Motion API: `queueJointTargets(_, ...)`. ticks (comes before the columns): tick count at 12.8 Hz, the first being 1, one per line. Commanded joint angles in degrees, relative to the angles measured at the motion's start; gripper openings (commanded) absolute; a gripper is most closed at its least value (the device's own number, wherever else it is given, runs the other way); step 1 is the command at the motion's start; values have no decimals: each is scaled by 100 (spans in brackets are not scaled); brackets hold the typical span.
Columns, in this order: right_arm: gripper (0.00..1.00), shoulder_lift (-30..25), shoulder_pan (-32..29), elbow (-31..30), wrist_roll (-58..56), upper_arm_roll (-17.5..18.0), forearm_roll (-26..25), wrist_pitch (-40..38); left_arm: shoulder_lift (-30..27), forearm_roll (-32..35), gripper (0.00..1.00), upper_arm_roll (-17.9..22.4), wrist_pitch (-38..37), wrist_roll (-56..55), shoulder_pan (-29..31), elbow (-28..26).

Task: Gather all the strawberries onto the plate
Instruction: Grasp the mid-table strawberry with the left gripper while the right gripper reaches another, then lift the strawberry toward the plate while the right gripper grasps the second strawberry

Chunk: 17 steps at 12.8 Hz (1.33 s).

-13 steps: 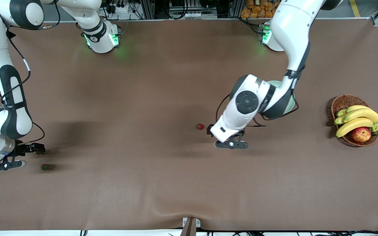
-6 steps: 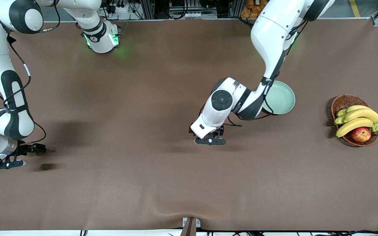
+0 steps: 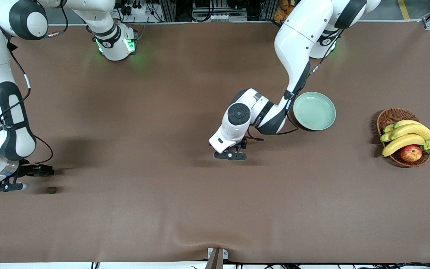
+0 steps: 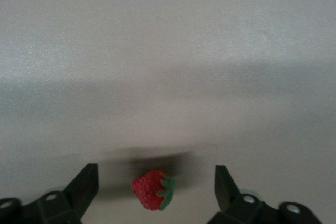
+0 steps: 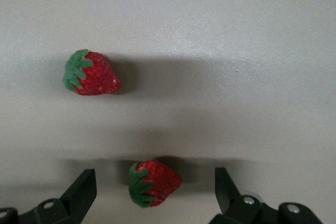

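The strawberry is between my right gripper's fingers, which reach down near the strawberry's shadow. My right gripper needs to close on the strawberry now.
One strawberry (image 4: 152,190) lies on the brown table between the wide-apart fingers of my left gripper (image 4: 156,179), untouched. In the front view the left gripper (image 3: 231,154) hangs low over the table's middle and hides that fruit. My right gripper (image 5: 153,178) is open around a second strawberry (image 5: 154,183), with a third strawberry (image 5: 90,73) lying a little apart. In the front view the right gripper (image 3: 21,178) is at the right arm's end of the table, and a strawberry (image 3: 52,190) shows beside it. The mint-green plate (image 3: 314,111) is empty, beside the left arm's elbow.
A wicker basket (image 3: 391,116) with bananas (image 3: 405,136) and a red-yellow apple (image 3: 411,152) stands at the left arm's end of the table. The brown table cover (image 3: 185,209) has a slight wrinkle near its front edge.
The left arm swung toward the right arm's end, uncovering the plate, and its gripper now covers the middle strawberry. The right gripper has barely shifted.
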Motion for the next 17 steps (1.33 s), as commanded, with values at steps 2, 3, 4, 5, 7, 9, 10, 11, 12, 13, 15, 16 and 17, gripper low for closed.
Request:
queueJointTargets(2, 100, 8, -92, 7, 14, 101, 17, 151, 20, -72, 80, 48, 8, -186, -73, -43)
queueJointTargets(3, 100, 8, -92, -19, 14, 101, 8, 239, 29, -72, 77, 48, 8, -222, -134, -52)
queueJointTargets(4, 100, 8, -92, -19, 14, 101, 8, 240, 20, -72, 73, 48, -10, -231, -144, -69)
queueJointTargets(5, 100, 8, -100, -19, 5, 101, 8, 240, -6, -72, 69, 48, -27, -231, -144, -122)
queueJointTargets(7, 86, 8, -92, -19, 5, 109, 8, 240, 2, -72, 66, 48, -36, -231, -144, -122)
queueJointTargets(9, 59, 43, -100, -19, 14, 109, 8, 249, -24, -63, 62, 48, -54, -231, -144, -148)
queueJointTargets(10, 49, 52, -100, -19, 14, 109, 8, 249, -33, -63, 55, 48, -63, -222, -144, -157)
queueJointTargets(11, 39, 52, -109, -19, 14, 109, 8, 249, -33, -54, 45, 48, -71, -205, -144, -157)
queueJointTargets(12, 30, 52, -118, -19, 5, 109, 8, 240, -24, -54, 33, 48, -72, -196, -144, -157)
queueJointTargets(13, 23, 43, -118, -19, 5, 101, 8, 222, -24, -54, 22, 48, -72, -196, -144, -166)
queueJointTargets(15, 21, 26, -118, -19, -4, 109, 8, 170, -41, -45, 0, 48, -80, -117, -135, -175)
queueJointTargets(16, 21, 8, -109, -19, -21, 109, 17, 170, -50, -45, 0, 56, -80, -116, -135, -175)
queueJointTargets(17, 21, -1, -100, -10, -13, 109, 8, 161, -76, -45, 0, 65, -124, -116, -109, -175)
